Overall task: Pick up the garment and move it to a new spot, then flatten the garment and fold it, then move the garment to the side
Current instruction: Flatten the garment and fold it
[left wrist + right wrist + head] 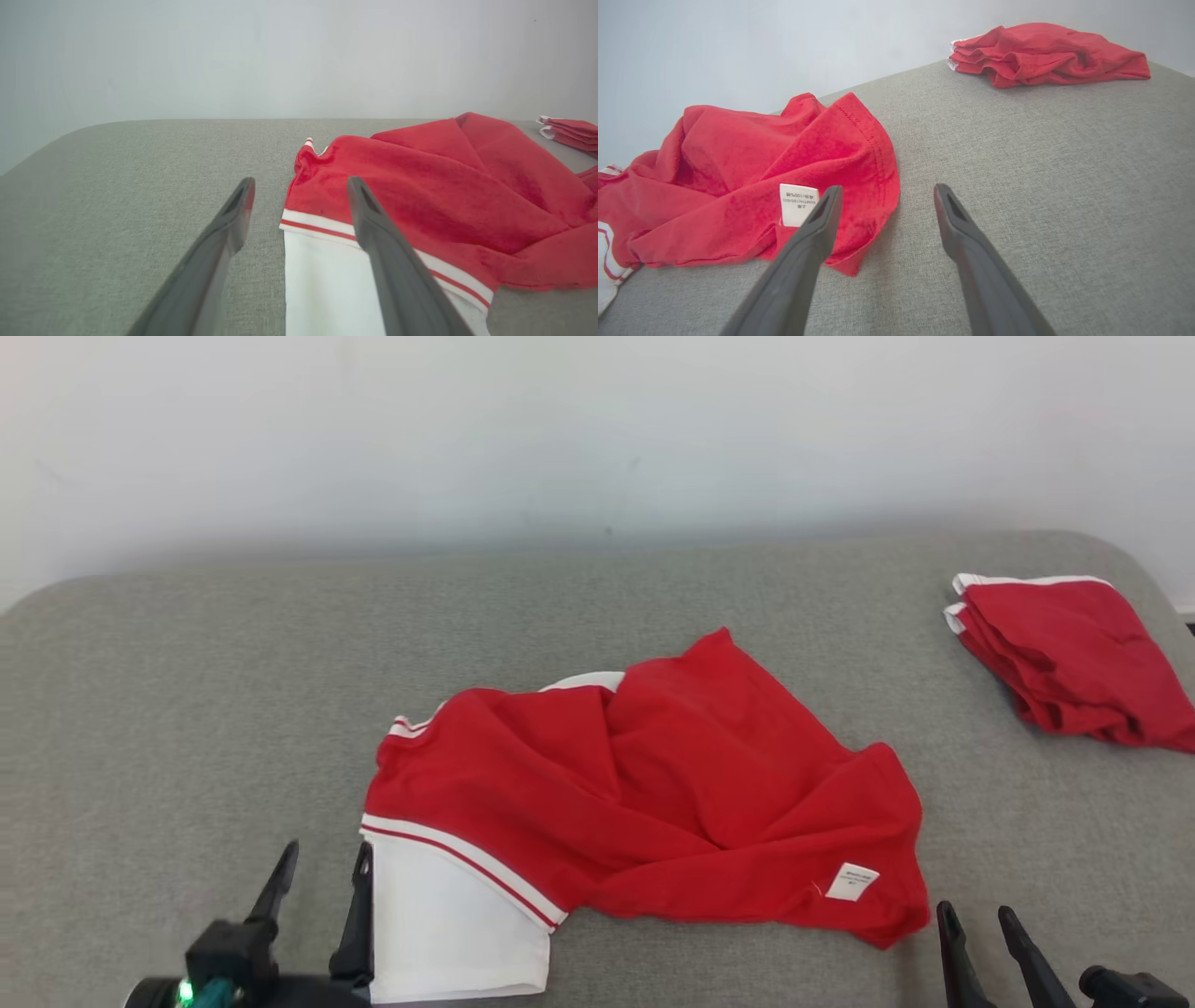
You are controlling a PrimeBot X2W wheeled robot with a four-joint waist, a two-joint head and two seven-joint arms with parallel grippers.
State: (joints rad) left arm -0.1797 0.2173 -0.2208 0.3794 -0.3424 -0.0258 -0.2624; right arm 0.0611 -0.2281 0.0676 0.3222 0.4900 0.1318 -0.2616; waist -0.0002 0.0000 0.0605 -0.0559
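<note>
Next, my right gripper picks up the red garment [672,773] by its hem beside the care label [854,881]. Then it flattens and folds the garment.
A crumpled red garment [653,793] with a white sleeve and red-and-white striped trim lies in the middle of the grey cushion [187,709]. Its white care label [854,881] faces up near the front right corner. My left gripper [322,868] stands open at the lower left, beside the white sleeve's left edge, holding nothing. In the left wrist view the garment [420,186] lies behind the right finger of the left gripper [299,186]. My right gripper [978,917] is open just right of the garment's front corner. In the right wrist view the garment [752,163] lies left of the right gripper [885,193].
A second red garment [1064,653], folded with white trim, rests at the far right of the cushion, also visible as the folded garment [1041,51] in the right wrist view. A pale wall [597,429] rises behind the cushion. Bare grey fabric stretches left and right of the crumpled garment.
</note>
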